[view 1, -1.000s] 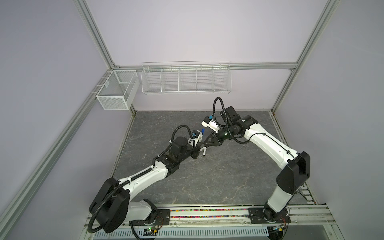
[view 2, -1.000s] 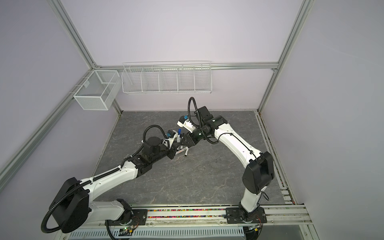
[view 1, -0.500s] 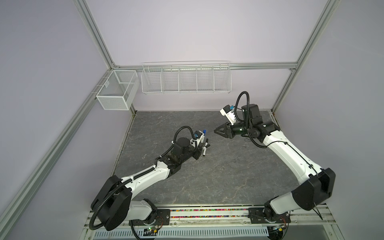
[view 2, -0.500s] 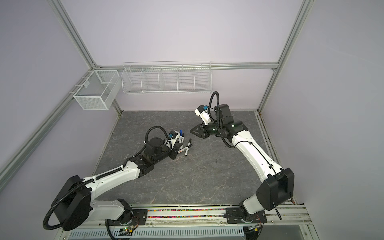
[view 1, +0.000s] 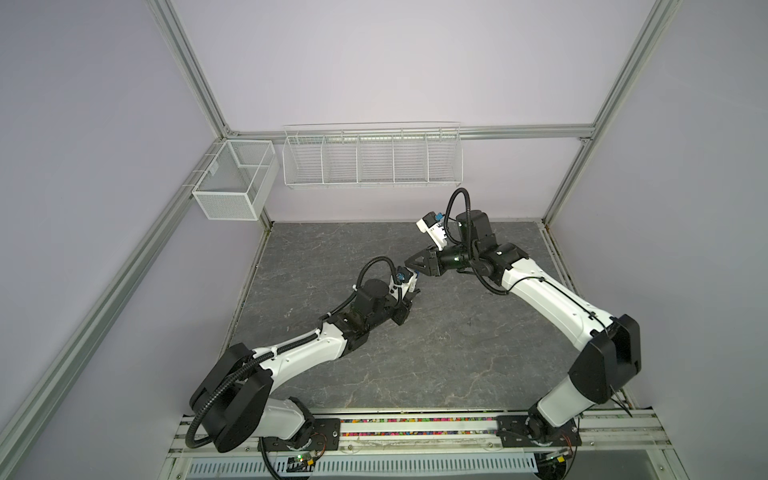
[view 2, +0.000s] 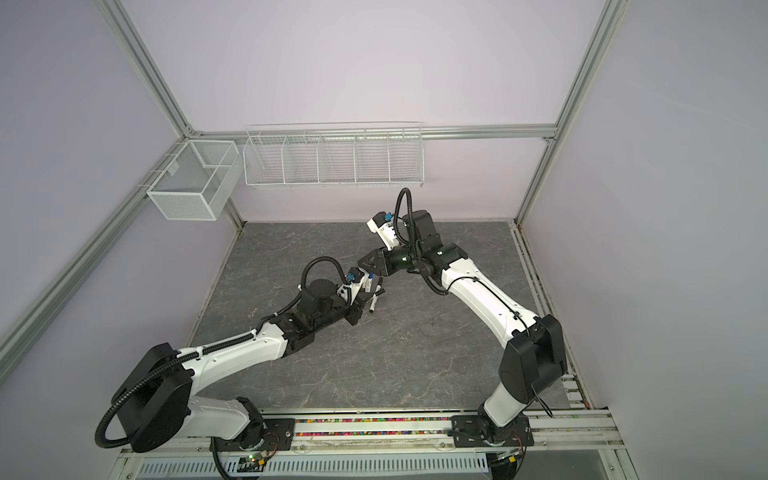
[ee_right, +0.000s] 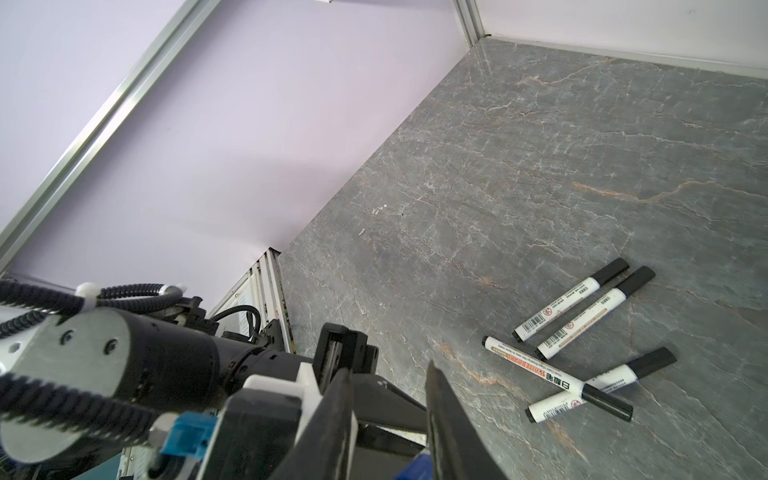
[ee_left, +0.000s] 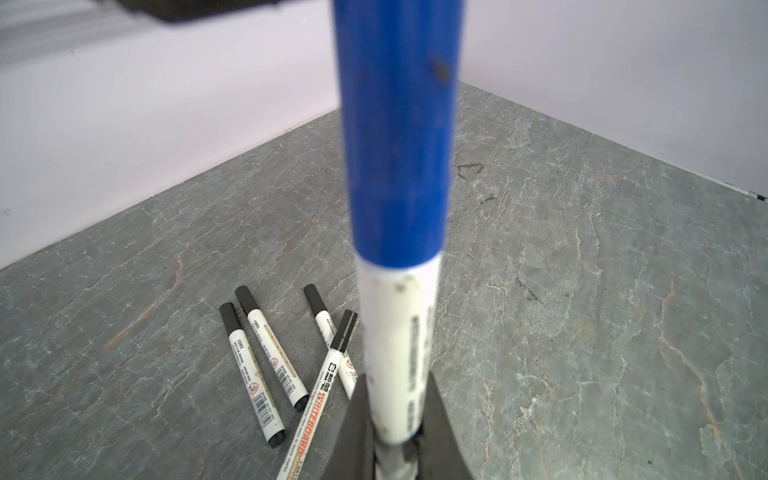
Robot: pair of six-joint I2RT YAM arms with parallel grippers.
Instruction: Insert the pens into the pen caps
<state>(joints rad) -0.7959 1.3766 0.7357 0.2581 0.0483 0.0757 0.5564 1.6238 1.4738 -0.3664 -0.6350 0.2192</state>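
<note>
My right gripper needs to grab the blue cap (ee_right: 415, 467) by its end next, leaving the pen's white body to my left gripper for inserting the pen.
My left gripper (ee_left: 397, 376) is shut on the white barrel of a pen (ee_left: 399, 345). The pen stands out from the jaws with a blue cap (ee_left: 397, 145) seated on its far end. My right gripper (ee_right: 388, 370) meets it from the back right in both top views (view 1: 409, 264) (view 2: 362, 264). Its jaws stand apart, and the blue cap's (ee_right: 415, 467) end sits between them against one finger. Several black-capped pens (ee_left: 270, 345) (ee_right: 557, 378) lie together on the grey table beside the left gripper; some show in a top view (view 2: 376, 297).
A white wire rack (view 1: 372, 162) hangs on the back wall. A mesh box (view 1: 232, 183) hangs at the back left corner. Aluminium frame posts edge the stone-patterned table (view 1: 457, 353). The arms' base rail (view 1: 415, 432) runs along the front.
The right gripper was at the left gripper's pen, drew away to the back right, and has come back to the pen's blue end. The left arm has stayed roughly in place.
</note>
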